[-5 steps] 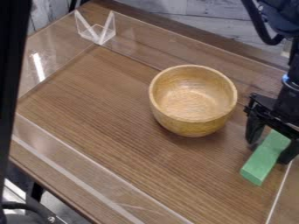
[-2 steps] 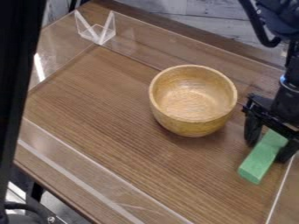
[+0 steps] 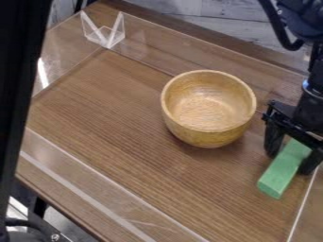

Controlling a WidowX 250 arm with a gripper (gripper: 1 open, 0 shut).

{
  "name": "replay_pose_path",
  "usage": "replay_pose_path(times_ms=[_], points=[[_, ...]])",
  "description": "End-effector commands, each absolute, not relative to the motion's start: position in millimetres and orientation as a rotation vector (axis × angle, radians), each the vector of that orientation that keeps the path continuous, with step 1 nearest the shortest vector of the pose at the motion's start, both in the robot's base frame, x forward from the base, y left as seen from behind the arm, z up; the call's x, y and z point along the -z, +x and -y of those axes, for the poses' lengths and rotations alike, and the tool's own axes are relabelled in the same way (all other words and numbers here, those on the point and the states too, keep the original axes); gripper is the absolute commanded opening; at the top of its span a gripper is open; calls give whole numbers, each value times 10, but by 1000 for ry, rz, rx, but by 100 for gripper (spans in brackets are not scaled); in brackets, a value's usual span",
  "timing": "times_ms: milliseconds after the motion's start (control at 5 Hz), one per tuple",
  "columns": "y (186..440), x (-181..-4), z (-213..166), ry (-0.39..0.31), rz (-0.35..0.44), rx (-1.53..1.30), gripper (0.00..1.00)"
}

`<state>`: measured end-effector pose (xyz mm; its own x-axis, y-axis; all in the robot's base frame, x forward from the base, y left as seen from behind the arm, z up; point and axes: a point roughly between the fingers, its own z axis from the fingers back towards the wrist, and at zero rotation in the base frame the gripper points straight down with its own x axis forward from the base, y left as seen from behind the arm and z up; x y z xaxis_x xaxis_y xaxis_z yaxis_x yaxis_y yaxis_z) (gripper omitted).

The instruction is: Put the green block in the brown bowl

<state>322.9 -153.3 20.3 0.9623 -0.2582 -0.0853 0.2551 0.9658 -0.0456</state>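
Observation:
My gripper grabs the green block (image 3: 282,174) by its long sides at one end (image 3: 294,154) next, to put it in the brown bowl.
The green block (image 3: 282,174) lies flat on the wooden table at the right, just right of the brown bowl (image 3: 210,107). My gripper (image 3: 292,148) points straight down over the block's far end, low against the tabletop. Its black fingers (image 3: 274,138) stand on either side of that end, closed on it. The bowl sits upright with nothing in it, a short gap away from the gripper's left finger.
A clear plastic stand (image 3: 102,29) sits at the table's far left corner. The table's right edge (image 3: 303,203) runs close beside the block. A dark post (image 3: 19,85) crosses the left foreground.

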Motion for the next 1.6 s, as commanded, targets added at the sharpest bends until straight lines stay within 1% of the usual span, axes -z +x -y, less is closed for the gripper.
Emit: replay_pose_path(times_ms=[0,400,600,1400], points=[[3304,-275,1541,-51,-59,265,100],[3310,-260,1528,-51,-69,265,100],[3308,-266,1518,-49,-72,265,0],[3285,-768,1401,-29,-58,255,0]])
